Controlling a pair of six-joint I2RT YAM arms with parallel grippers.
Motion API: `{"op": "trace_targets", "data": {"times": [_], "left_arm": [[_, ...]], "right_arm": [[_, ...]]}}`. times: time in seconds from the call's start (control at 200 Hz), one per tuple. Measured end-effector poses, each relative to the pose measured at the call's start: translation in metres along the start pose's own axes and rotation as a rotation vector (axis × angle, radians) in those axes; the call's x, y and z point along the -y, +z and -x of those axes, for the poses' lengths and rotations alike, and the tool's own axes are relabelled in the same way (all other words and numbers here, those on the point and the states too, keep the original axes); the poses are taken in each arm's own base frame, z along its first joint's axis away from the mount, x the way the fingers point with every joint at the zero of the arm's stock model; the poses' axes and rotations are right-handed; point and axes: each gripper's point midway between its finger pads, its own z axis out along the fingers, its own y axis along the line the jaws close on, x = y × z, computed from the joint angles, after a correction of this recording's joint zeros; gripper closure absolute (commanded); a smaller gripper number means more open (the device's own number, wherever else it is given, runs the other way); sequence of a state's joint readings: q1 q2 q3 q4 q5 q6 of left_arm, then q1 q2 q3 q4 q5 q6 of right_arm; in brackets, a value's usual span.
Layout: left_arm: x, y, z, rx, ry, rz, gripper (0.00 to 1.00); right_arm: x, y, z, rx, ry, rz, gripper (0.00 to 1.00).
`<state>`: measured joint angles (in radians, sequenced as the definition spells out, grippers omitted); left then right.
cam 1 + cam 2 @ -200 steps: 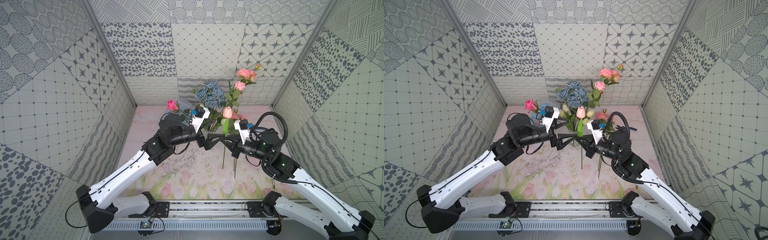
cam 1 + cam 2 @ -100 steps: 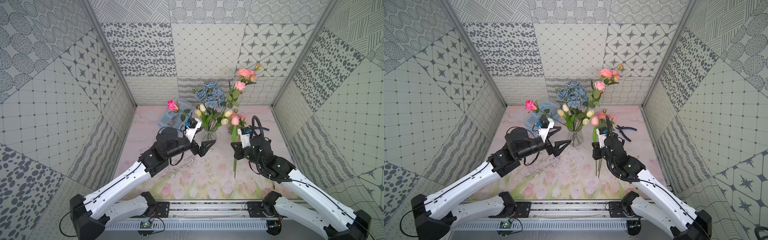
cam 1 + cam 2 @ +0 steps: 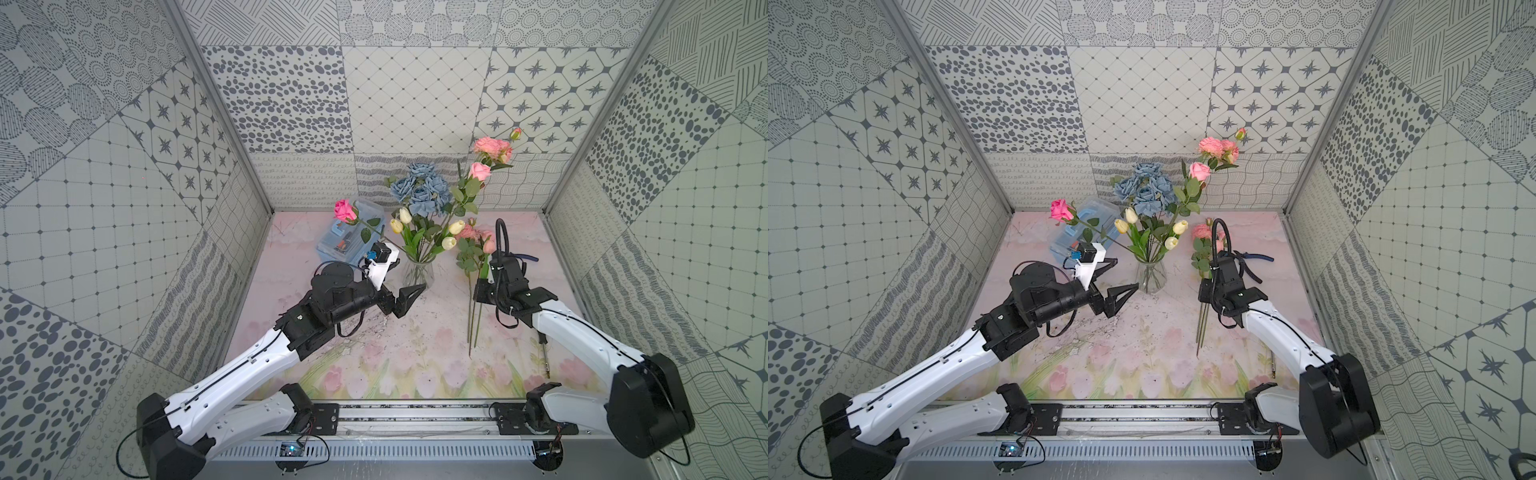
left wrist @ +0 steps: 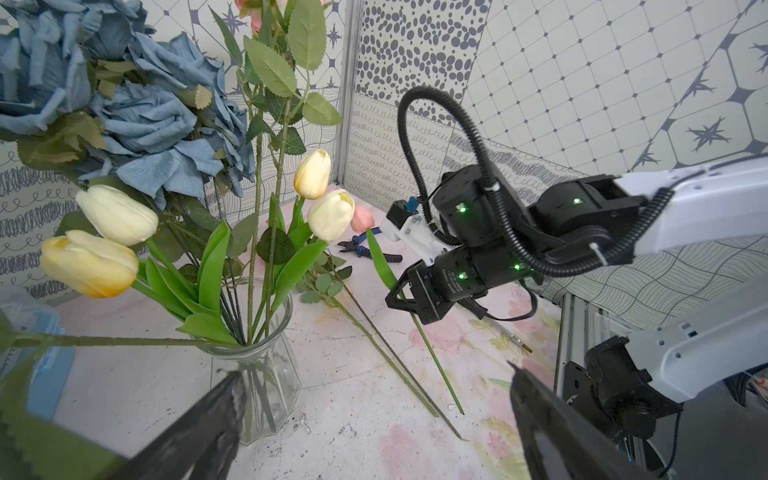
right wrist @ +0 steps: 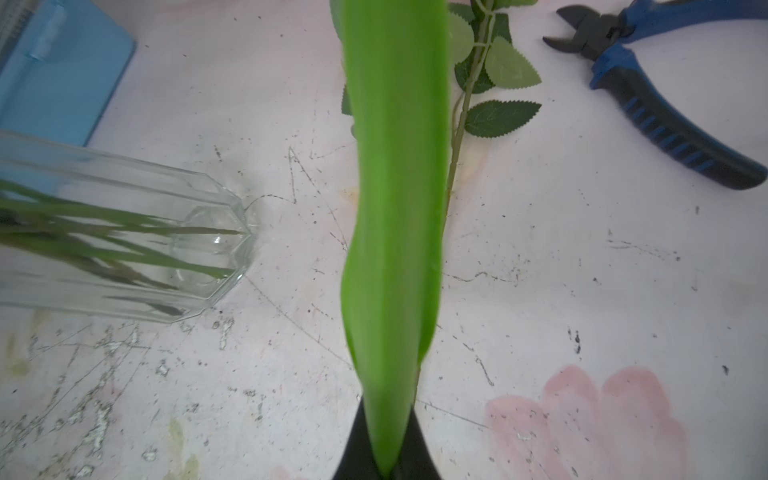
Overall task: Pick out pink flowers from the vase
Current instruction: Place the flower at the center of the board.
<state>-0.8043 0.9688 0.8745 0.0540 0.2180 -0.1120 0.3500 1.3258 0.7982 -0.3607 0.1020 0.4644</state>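
The pink bud (image 3: pixel 489 246) is still raised off the table and would drop short of the rose heads if I opened now. My right gripper should first move the bud about 9 cm outward toward them and about 7 cm down.
The clear glass vase (image 3: pixel 419 272) (image 3: pixel 1150 277) (image 4: pixel 266 374) (image 5: pixel 124 232) stands mid-table with two tall pink flowers (image 3: pixel 492 147) rising to the right and a hot-pink rose (image 3: pixel 345 210) leaning left. My right gripper (image 3: pixel 480 291) (image 4: pixel 395 296) (image 5: pixel 386 469) is shut on the stem of a pink bud (image 4: pixel 362 218) (image 3: pixel 489 246), low over the table right of the vase; its broad green leaf (image 5: pixel 395 187) fills the right wrist view. Another pink rose (image 3: pixel 468 232) lies on the table beside it. My left gripper (image 3: pixel 1126 273) (image 4: pixel 374 372) is open and empty, just left of the vase.
Dusty-blue roses (image 3: pixel 422 189) and cream tulips (image 3: pixel 405 216) also stand in the vase. A pale-blue plastic box (image 3: pixel 349 239) sits at the back left. Blue-handled cutters (image 3: pixel 1254 258) (image 5: pixel 665 104) lie at the back right, and a thin metal tool (image 3: pixel 544 357) near my right arm.
My right gripper has carried the pink bud away from in front of the vase, rightward and down toward the table. My left gripper has drawn back from the vase, still open.
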Motion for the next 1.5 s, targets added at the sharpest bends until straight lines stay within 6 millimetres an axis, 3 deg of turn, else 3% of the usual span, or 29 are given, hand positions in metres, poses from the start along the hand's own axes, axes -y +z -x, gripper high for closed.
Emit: {"op": "trace_targets", "data": {"times": [0.225,0.365,0.425,0.54,0.856,1.021,1.111,1.271,1.381,1.501], "left_arm": [[0.0,-0.007,0.001,0.021,0.004,0.007,0.01],[-0.002,-0.012,0.0,0.027,0.009,0.02,0.01],[-0.003,-0.014,-0.001,0.031,0.016,0.029,0.01],[-0.006,-0.016,-0.005,0.029,0.022,0.046,0.01],[-0.011,-0.015,-0.013,0.014,0.02,0.074,0.01],[-0.013,-0.014,-0.014,0.011,0.019,0.086,0.01],[-0.015,-0.015,-0.014,0.012,0.019,0.097,0.01],[-0.021,-0.015,-0.019,0.005,0.017,0.126,0.01],[-0.026,-0.014,-0.026,-0.006,0.014,0.151,0.01],[-0.033,-0.01,-0.036,-0.02,0.01,0.183,0.01]], "right_arm": [[0.009,0.062,0.02,-0.057,0.035,-0.066,1.0],[0.012,0.086,0.027,-0.073,0.023,-0.105,1.0],[0.015,0.091,0.029,-0.075,0.017,-0.117,1.0],[0.018,0.094,0.029,-0.081,0.016,-0.126,0.87],[0.023,0.092,0.035,-0.066,0.006,-0.13,0.65],[0.022,0.068,0.053,-0.011,0.0,-0.126,0.48],[0.02,0.038,0.074,0.079,0.011,-0.11,0.36],[0.021,-0.033,0.105,0.284,0.053,-0.045,0.16],[0.015,-0.068,0.117,0.393,0.068,0.048,0.09],[-0.013,-0.091,0.12,0.463,0.054,0.235,0.07]]}}
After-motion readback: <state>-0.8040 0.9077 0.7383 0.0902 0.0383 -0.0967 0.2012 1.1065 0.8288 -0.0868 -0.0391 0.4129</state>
